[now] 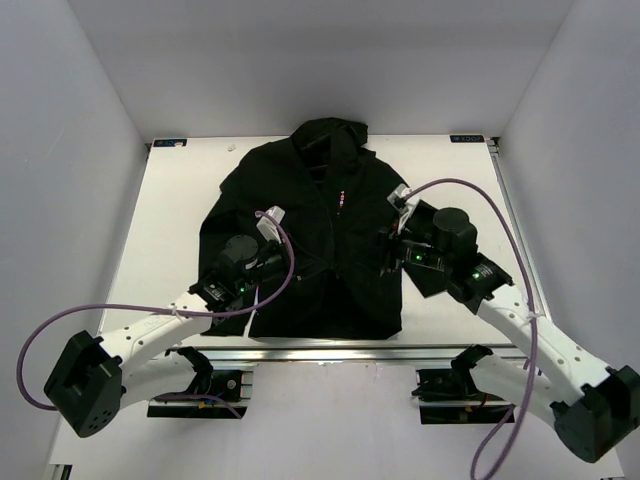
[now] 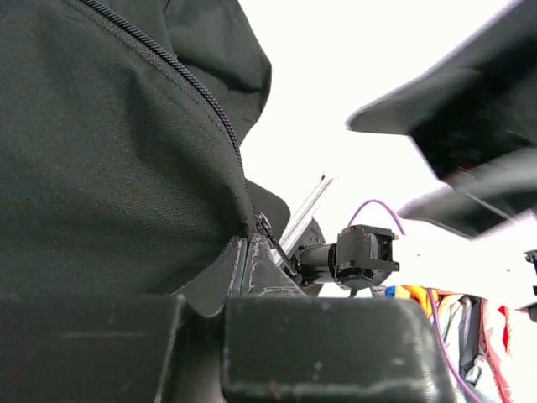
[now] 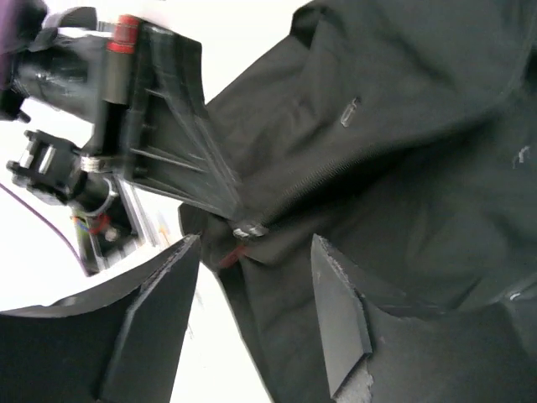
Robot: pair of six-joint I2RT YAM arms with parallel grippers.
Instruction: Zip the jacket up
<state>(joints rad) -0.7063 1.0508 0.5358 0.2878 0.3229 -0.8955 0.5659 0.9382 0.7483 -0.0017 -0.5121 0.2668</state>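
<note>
My right gripper will next grip the zipper slider by its tab, beside my left gripper's fingers, to zip up the jacket.
The black hooded jacket (image 1: pixel 300 210) lies spread on the white table, hood at the far side, with the front zipper running down its middle. My left gripper (image 1: pixel 303 267) is at the lower centre front. In the left wrist view it (image 2: pixel 243 262) is shut on the jacket's zipper edge, just under the zipper teeth (image 2: pixel 193 92). My right gripper (image 1: pixel 385 258) is over the jacket's right panel. In the right wrist view it (image 3: pixel 252 311) is open, fingers (image 3: pixel 340 306) either side of the fabric. A silver zipper slider (image 3: pixel 249 228) with a red tab sits ahead, beside the left gripper's fingertips.
The table's near metal rail (image 1: pixel 330 345) runs just below the jacket's hem. Grey walls close in the table on the left, right and far sides. Purple cables (image 1: pixel 480 195) loop from both arms.
</note>
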